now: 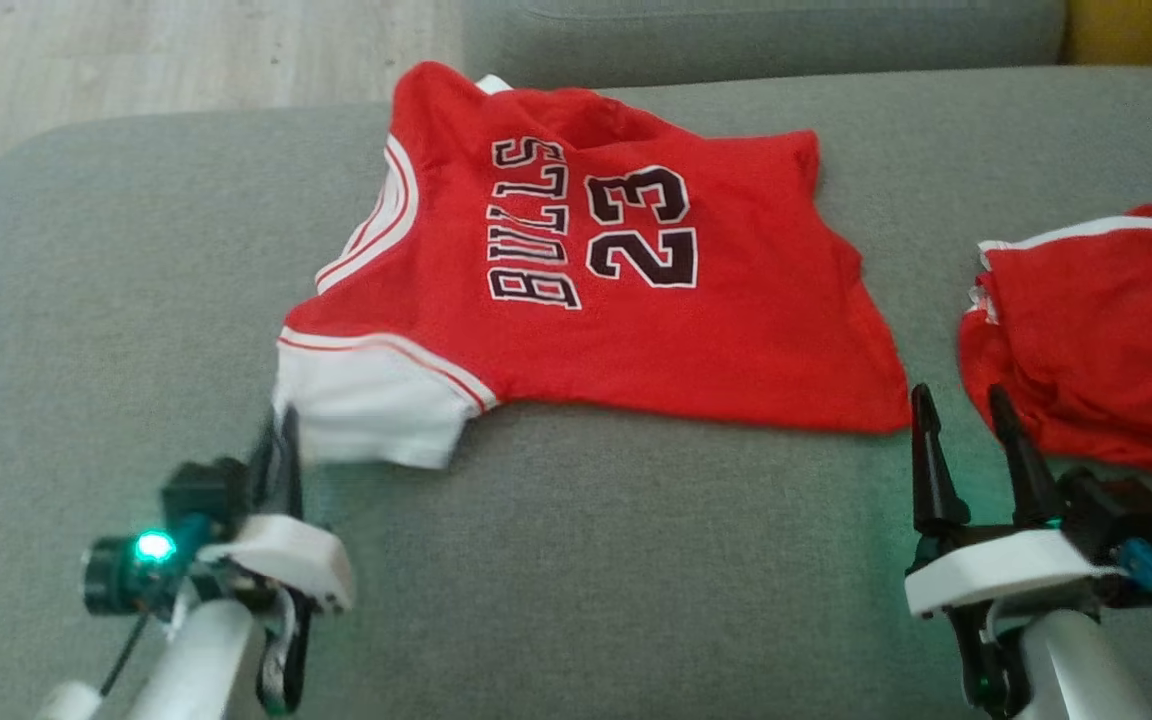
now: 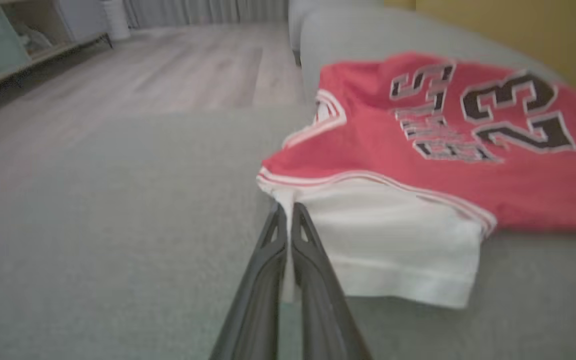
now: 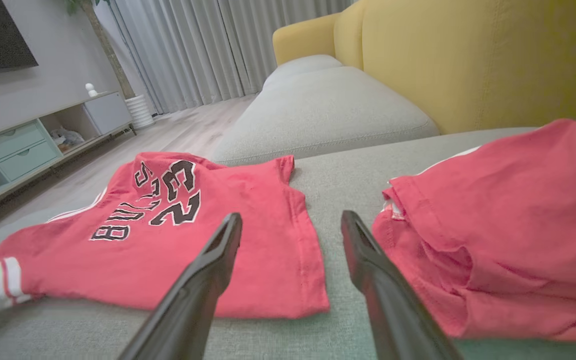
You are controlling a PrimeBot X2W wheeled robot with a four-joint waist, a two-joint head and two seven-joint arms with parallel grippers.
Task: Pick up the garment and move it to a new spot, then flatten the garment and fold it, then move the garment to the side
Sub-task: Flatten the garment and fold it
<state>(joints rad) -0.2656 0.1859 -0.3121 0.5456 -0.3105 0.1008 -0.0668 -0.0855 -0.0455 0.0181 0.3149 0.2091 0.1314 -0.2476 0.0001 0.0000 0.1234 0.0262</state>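
Next, my right gripper grabs the garment by its red hem corner [image 1: 896, 419]. Then my right gripper folds it over the garment's printed number [image 1: 644, 228].
The garment [image 1: 656, 310] is a red jersey printed "BULLS 23" with a white sleeve [image 1: 376, 410], and it lies spread on the grey sofa cushion [image 1: 116, 300]. My left gripper [image 1: 283, 440] is at the sleeve's left edge. In the left wrist view its fingers [image 2: 313, 260] are pressed together on the sleeve [image 2: 393, 250], with a strip of white cloth pinched between them. My right gripper [image 1: 966, 405] stands open just off the jersey's lower right corner. In the right wrist view the right gripper [image 3: 290, 220] holds nothing and hangs over the strip of cushion beside the garment [image 3: 168, 240].
A second red piece of clothing [image 1: 1106, 330] lies crumpled at the right, close to my right gripper, and shows again as a red heap [image 3: 508, 225]. The yellow backrest [image 3: 468, 60] rises behind. Wooden floor [image 2: 118, 75] lies beyond the cushion's left edge.
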